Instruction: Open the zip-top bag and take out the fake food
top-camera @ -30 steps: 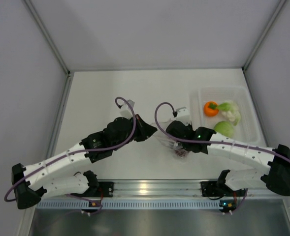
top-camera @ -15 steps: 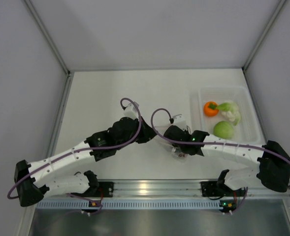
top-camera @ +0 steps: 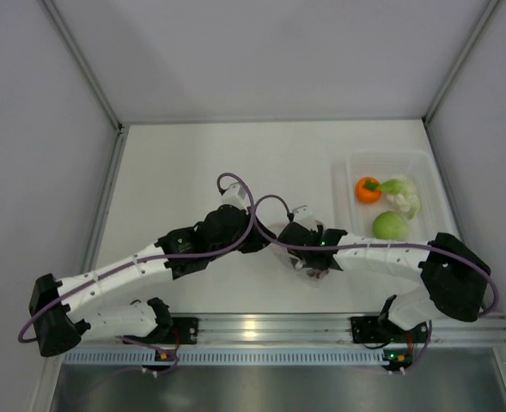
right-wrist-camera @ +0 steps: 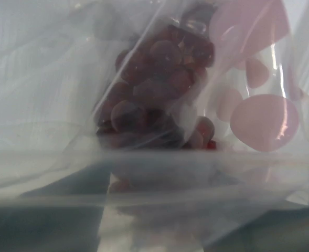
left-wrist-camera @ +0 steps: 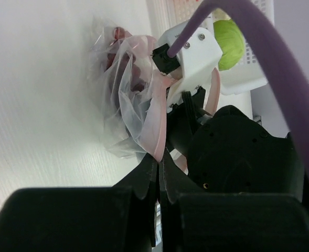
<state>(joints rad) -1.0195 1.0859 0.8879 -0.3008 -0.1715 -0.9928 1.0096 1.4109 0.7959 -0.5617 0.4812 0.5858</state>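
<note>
My right gripper should close on the grape bunch now. The grape bunch has its dim near end (right-wrist-camera: 158,181) between both fingers, so my gripper would likely catch it.
The zip-top bag (left-wrist-camera: 124,107), clear and crinkly, lies on the white table between the two grippers (top-camera: 304,264). My left gripper (left-wrist-camera: 161,157) is shut on the bag's pink zip strip (left-wrist-camera: 155,118), at the bag's left side in the top view (top-camera: 265,240). My right gripper (top-camera: 311,257) is pressed down at the bag's mouth. In its wrist view, film fills the frame and its fingers (right-wrist-camera: 36,210) show as dim dark shapes set apart, so it is open (right-wrist-camera: 154,210). A dark purple-red grape bunch (right-wrist-camera: 154,89) lies inside the bag. The other fake food, an orange fruit (top-camera: 368,190), a leafy vegetable (top-camera: 402,196) and a green cabbage (top-camera: 391,226), lies in a tray.
The rigid white basket with holes (top-camera: 435,184) stands at the right of the table, close to the right arm. Grey walls enclose the table on three sides. A metal rail (top-camera: 261,330) with the arm bases runs along the near edge.
The right gripper's jaws have opened and its wrist has swung left and lower over the bag. The left gripper has shifted slightly right, still pinching the zip strip.
</note>
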